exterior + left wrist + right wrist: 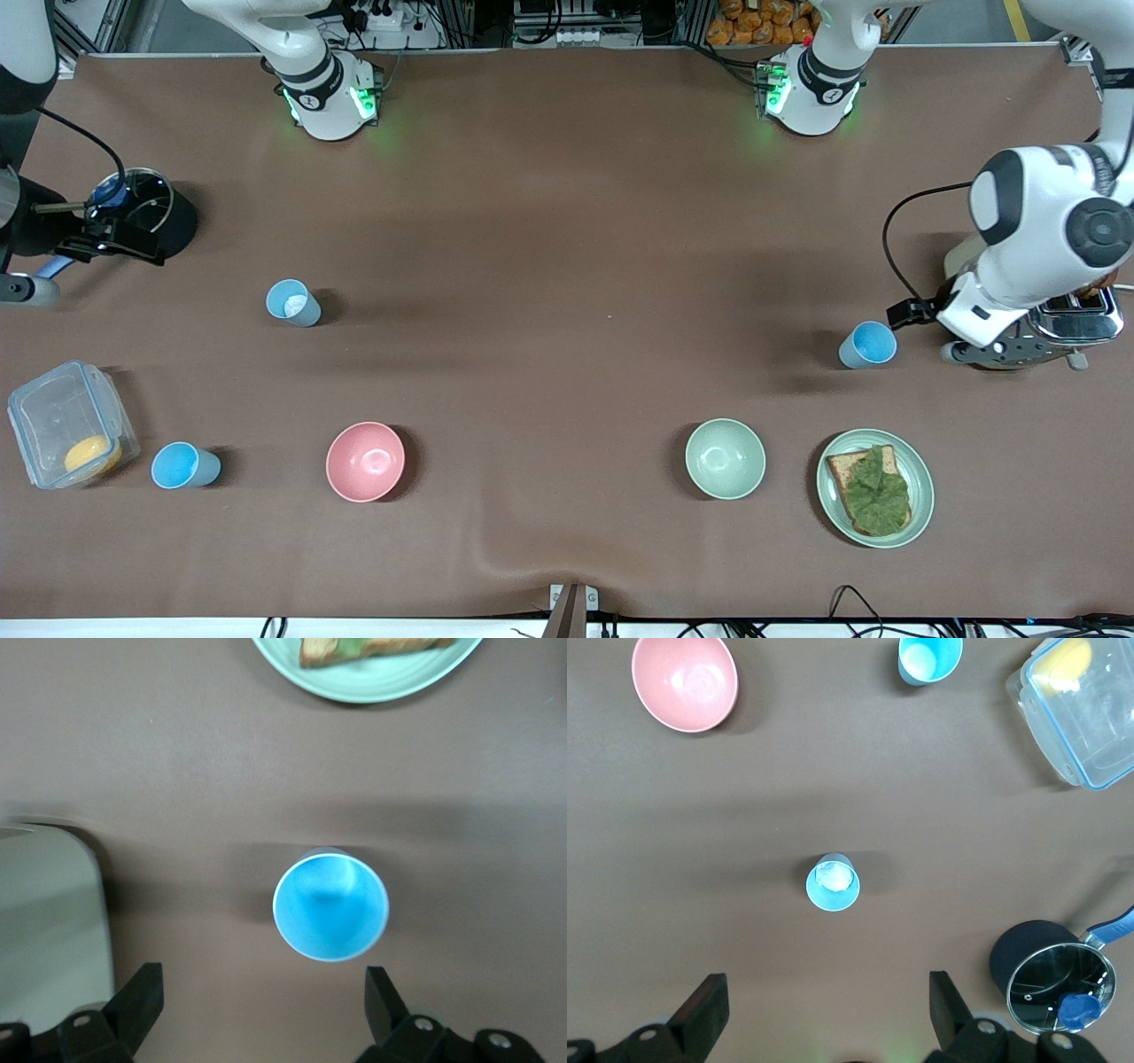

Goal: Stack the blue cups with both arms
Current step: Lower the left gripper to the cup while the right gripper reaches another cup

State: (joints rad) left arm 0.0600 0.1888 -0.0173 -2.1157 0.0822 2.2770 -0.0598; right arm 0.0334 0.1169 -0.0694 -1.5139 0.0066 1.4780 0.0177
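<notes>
The left gripper takes hold of the cup beside the toaster (1036,335) by its rim (890,331) next, to stack the blue cups.
Three blue cups stand upright on the brown table. One cup (868,344) is toward the left arm's end, beside the toaster. My left gripper (983,353) hovers next to it, open and empty; in the left wrist view the cup (330,908) lies just ahead of the open left gripper (264,983). A second cup (292,303) with a pale patch inside stands toward the right arm's end. A third cup (183,466) is nearer the front camera. My right gripper (93,237) is high over the pot area, open and empty (828,992), with both cups (833,884) (928,657) below.
A pink bowl (365,461) and a pale green bowl (725,458) sit near the front. A green plate (917,523) holds toast with greens. A clear lidded container (53,416), a black pot (173,226) and a chrome toaster (1076,319) stand at the table's ends.
</notes>
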